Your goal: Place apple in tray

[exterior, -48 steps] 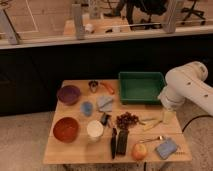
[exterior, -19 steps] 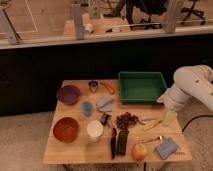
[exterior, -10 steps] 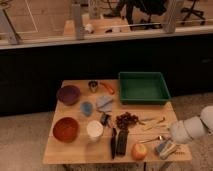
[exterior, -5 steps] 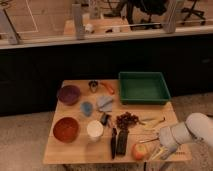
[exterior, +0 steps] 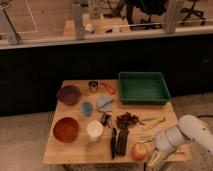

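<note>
My gripper grabs the apple by its round body (exterior: 139, 152) next, to place it in the tray.
The apple (exterior: 139, 151), small and yellow-orange with a red blush, lies near the front edge of the wooden table (exterior: 75, 152), right of centre. My gripper (exterior: 153, 158) hangs at the end of the white arm (exterior: 176, 139), low at the table's front right corner. It is just right of the apple, open, with nothing between its fingers. The tray (exterior: 144, 88), a large dark green bin, sits at the back right of the table with nothing in it.
A purple bowl (exterior: 69, 94), red bowl (exterior: 66, 129), white cup (exterior: 95, 130), small blue bowl (exterior: 87, 108) and grey cloth (exterior: 105, 103) fill the left and middle. Dark grapes (exterior: 128, 120) and a yellow item (exterior: 153, 122) lie between apple and tray, with black utensils (exterior: 119, 142) left of the apple.
The arm has swung from beside the table's right edge down to the front right corner. Over the last second the gripper has moved left to sit close beside the apple.
</note>
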You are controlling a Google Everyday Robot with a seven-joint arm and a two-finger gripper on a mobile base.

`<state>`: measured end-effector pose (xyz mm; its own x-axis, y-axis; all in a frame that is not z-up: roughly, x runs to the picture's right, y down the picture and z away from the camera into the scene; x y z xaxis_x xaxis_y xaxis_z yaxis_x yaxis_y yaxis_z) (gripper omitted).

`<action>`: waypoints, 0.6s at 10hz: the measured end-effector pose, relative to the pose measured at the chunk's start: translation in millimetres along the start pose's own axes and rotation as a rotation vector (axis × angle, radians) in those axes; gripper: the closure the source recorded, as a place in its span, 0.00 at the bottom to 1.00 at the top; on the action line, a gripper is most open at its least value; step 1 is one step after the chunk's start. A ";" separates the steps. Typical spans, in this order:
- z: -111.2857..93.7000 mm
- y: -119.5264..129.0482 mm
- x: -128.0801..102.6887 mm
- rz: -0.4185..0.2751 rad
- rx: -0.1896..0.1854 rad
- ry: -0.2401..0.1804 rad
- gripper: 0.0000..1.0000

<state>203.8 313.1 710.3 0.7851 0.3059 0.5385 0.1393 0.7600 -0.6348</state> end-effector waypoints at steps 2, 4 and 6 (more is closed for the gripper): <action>9.8 5.0 0.9 -0.003 -0.017 -0.001 0.20; 18.5 5.0 0.6 0.006 -0.026 -0.003 0.21; 26.3 0.0 -3.0 0.020 -0.025 -0.011 0.36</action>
<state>185.6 327.3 723.2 0.7815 0.3270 0.5313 0.1389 0.7390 -0.6592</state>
